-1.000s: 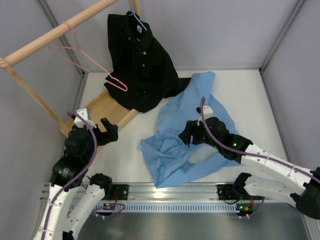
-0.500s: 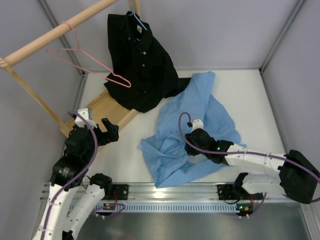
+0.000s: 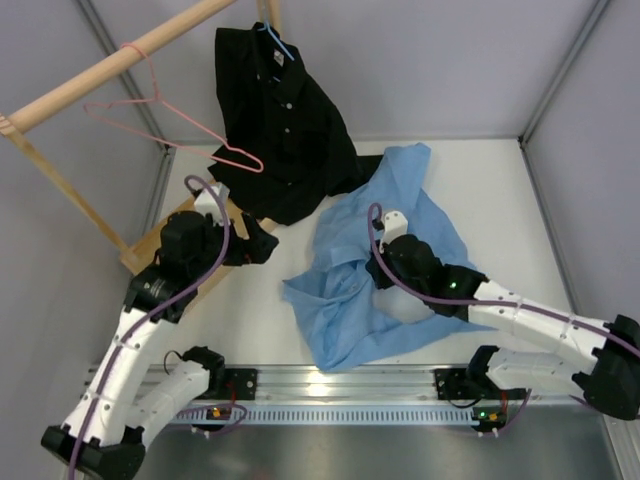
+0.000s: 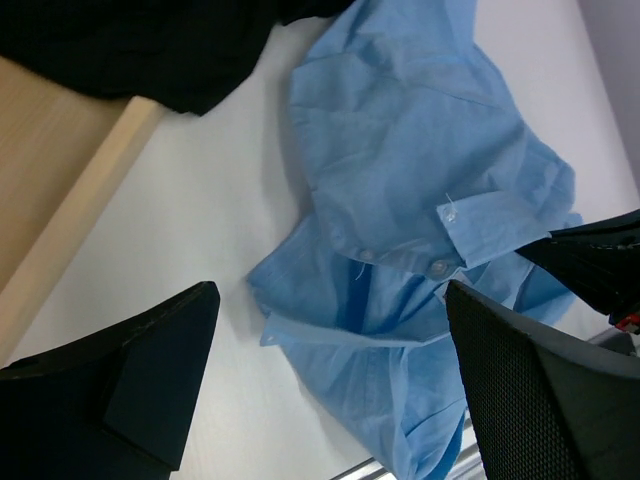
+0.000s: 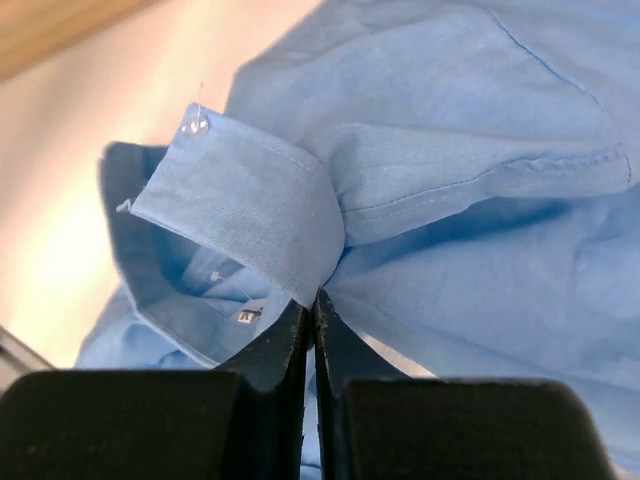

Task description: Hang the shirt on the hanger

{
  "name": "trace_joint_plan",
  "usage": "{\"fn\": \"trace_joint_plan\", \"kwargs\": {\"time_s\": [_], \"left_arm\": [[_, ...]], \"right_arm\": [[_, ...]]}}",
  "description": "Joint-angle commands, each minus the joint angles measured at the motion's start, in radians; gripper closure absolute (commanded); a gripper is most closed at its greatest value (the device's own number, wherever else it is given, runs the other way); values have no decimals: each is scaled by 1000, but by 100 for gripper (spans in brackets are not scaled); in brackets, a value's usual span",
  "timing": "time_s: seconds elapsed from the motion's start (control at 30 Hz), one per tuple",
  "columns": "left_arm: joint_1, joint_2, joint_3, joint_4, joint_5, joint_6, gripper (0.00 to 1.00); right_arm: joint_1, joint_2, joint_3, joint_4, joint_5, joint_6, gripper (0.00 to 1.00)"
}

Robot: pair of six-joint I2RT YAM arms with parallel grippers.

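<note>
The light blue shirt still lies bunched up and needs to be spread out, so my left gripper should pinch its collar (image 3: 298, 290) (image 4: 291, 331) next on the side away from my right gripper.
The light blue shirt (image 3: 395, 215) lies crumpled on the white table, right of centre. My right gripper (image 3: 374, 268) is shut on a fold of cloth at its collar (image 5: 260, 215), and the fingertips (image 5: 313, 300) meet with the fabric pinched between them. My left gripper (image 3: 262, 243) hovers left of the shirt (image 4: 420, 170) with its fingers (image 4: 160, 360) wide apart and nothing between them. The pink wire hanger (image 3: 165, 118) hangs by its hook from the wooden rail at the back left, away from both grippers.
A black shirt (image 3: 290, 130) on a blue hanger (image 3: 277, 40) hangs from the wooden rail (image 3: 110, 65) and drapes onto the rack's wooden base board (image 3: 205, 215). Grey walls close in the table on three sides. A metal rail (image 3: 340, 385) runs along the near edge.
The right gripper closed on the shirt's collar and pulled the cloth up slightly. The left arm swung right, from beside the wooden base towards the shirt. The pink hanger swayed a little.
</note>
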Motion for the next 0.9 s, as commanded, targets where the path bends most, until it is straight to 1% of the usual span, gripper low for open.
{"fn": "trace_joint_plan", "kwargs": {"time_s": [0.0,0.17,0.23,0.3,0.4,0.43,0.47,0.5,0.53,0.57,0.6,0.63,0.67,0.7,0.73,0.83,0.87], "left_arm": [[-64,72,88,153,88,-36,2],[-256,134,168,181,-4,-1,2],[-290,144,174,185,-25,22,2],[-328,136,153,208,-10,62,2],[-388,147,114,242,2,122,2],[-412,170,108,242,-30,128,2],[-469,180,100,244,-143,134,2],[-501,191,82,244,-224,140,2],[-573,213,70,253,-283,151,2],[-610,222,56,268,-379,163,2],[-644,233,27,317,-421,192,2],[-702,243,13,345,-455,209,2],[-719,271,4,368,-516,220,2],[-733,283,-5,401,-522,238,2],[-735,295,-12,422,-512,251,6],[-738,320,-64,535,-470,304,11],[-738,323,-78,566,-467,314,14]], "right_arm": [[18,-72,116,-116,-39,-80,100],[20,-57,294,-271,-147,-212,100],[18,-18,355,-352,-154,-247,100],[18,18,386,-397,-165,-280,100],[18,37,369,-383,-181,-261,100],[17,26,360,-374,-171,-249,100],[17,22,359,-375,-161,-235,100],[17,16,357,-375,-158,-229,100],[15,2,355,-377,-156,-228,100],[15,-3,354,-378,-162,-221,100],[14,-7,354,-378,-171,-221,100],[12,-12,355,-378,-180,-221,100],[11,-9,357,-386,-188,-223,100],[9,-6,360,-391,-190,-223,100],[9,-4,362,-395,-197,-224,100],[7,-18,354,-398,-219,-229,100],[7,-23,351,-397,-226,-229,100]]}}
